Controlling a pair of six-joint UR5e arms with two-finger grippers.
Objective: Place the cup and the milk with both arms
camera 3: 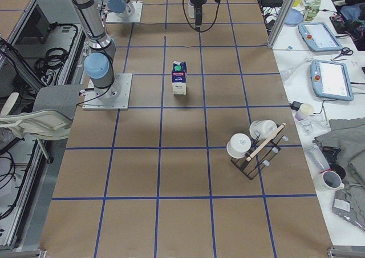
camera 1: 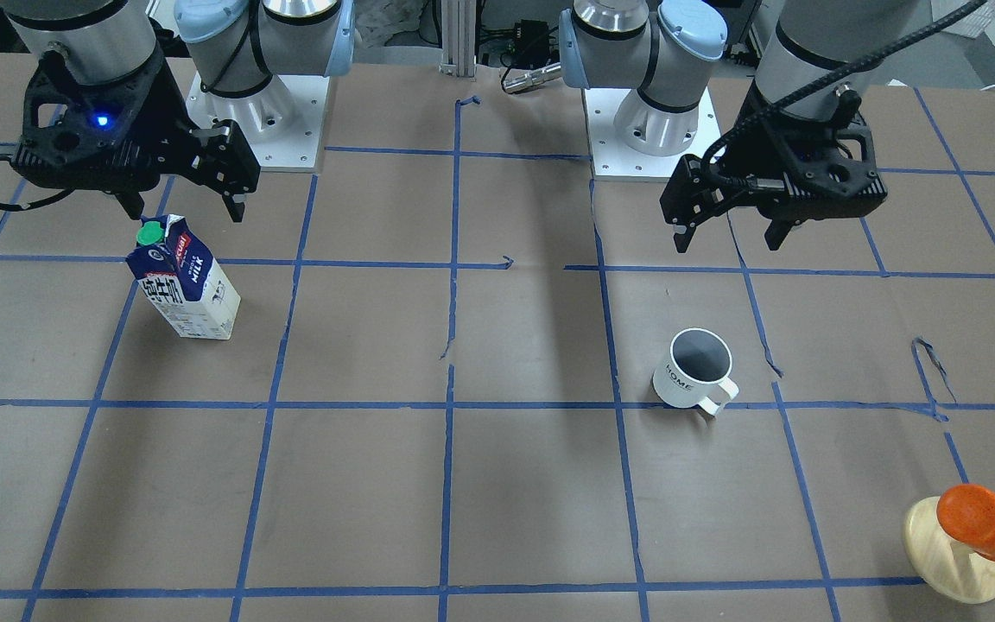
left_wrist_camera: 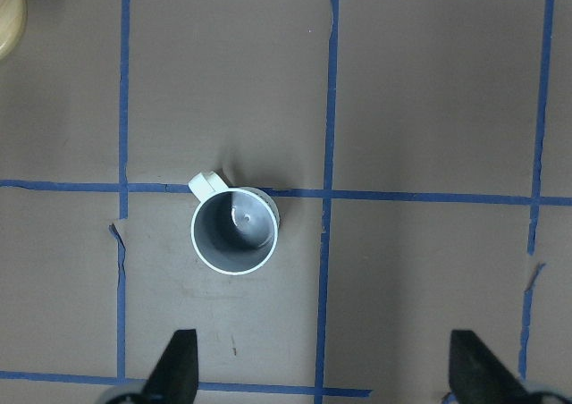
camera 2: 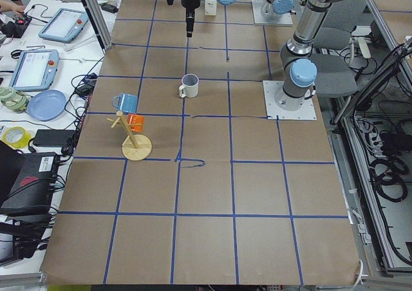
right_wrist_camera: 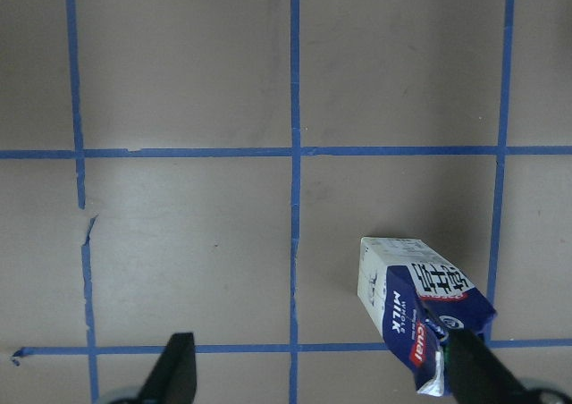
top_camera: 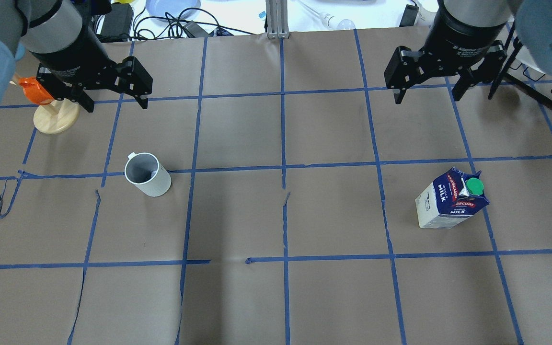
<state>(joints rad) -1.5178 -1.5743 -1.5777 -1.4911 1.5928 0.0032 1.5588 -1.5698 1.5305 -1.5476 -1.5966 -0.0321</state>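
Observation:
The milk carton has to go beside the cup (camera 1: 693, 368), so my right gripper will next grab it by its gable top (camera 1: 162, 233).
The white cup (top_camera: 147, 175) stands upright on the brown paper, dark grey inside; it also shows in the front view (camera 1: 694, 369) and the left wrist view (left_wrist_camera: 234, 230). My left gripper (top_camera: 116, 104) hangs open and empty above the table, beyond the cup; it shows in the front view (camera 1: 729, 242) too. The milk carton (top_camera: 451, 199) stands upright with its green cap on top, also in the front view (camera 1: 184, 278) and the right wrist view (right_wrist_camera: 420, 310). My right gripper (top_camera: 427, 97) hangs open and empty above and beyond it, seen also in the front view (camera 1: 185, 212).
An orange cup on a wooden stand (top_camera: 51, 105) sits well away from my left gripper, at the table's far left. A rack with white cups (camera 3: 254, 146) stands at the table's right end. Blue tape lines grid the paper. The arm bases (camera 1: 264, 112) are at the robot side.

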